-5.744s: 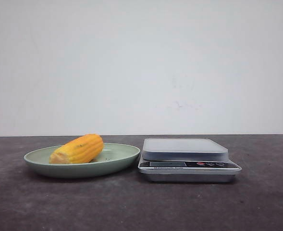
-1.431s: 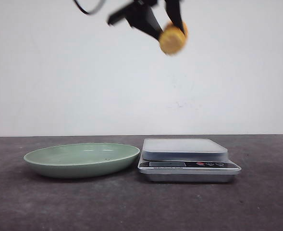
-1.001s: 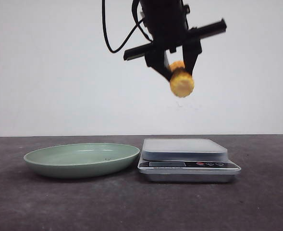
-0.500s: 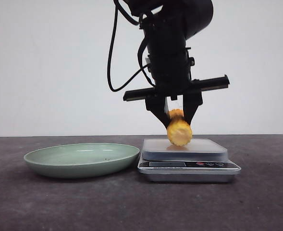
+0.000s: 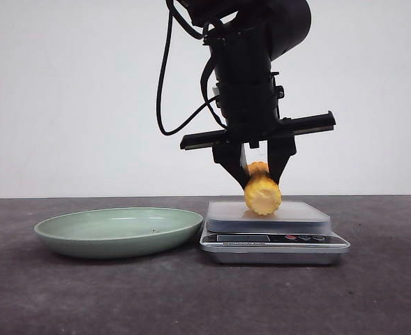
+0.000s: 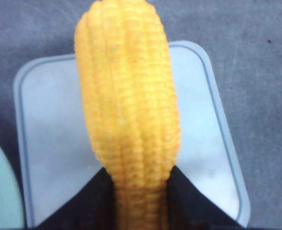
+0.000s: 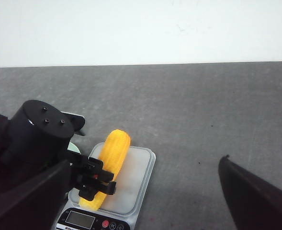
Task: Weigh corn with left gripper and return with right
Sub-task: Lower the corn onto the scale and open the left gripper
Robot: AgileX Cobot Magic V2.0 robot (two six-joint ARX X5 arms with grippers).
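Note:
The corn's lower edge is on the scale's grey platform. I should open my left gripper now, and the corn would lie there.
The corn [image 5: 262, 195], a stubby yellow-orange cob, is low on the grey platform of the scale [image 5: 299, 218] and seems to touch it, its paler cut end facing the front camera. My left gripper [image 5: 261, 183] comes straight down from above and is shut on the corn. In the left wrist view the black fingers [image 6: 83, 206] clamp the corn [image 6: 129, 105] over the platform [image 6: 50, 134]. The right wrist view shows the corn [image 7: 113, 153] lying along the scale [image 7: 133, 179]. My right gripper [image 7: 145, 163] is open and empty, above and to the right of the scale.
A pale green plate [image 5: 118, 232] stands empty left of the scale, close to its edge. The scale's display and buttons [image 5: 275, 239] face the front. The dark grey table [image 5: 372, 293] runs back to a white wall.
My left gripper has carried the corn from high above down onto the scale platform. In the last half second it shifted only slightly to the right.

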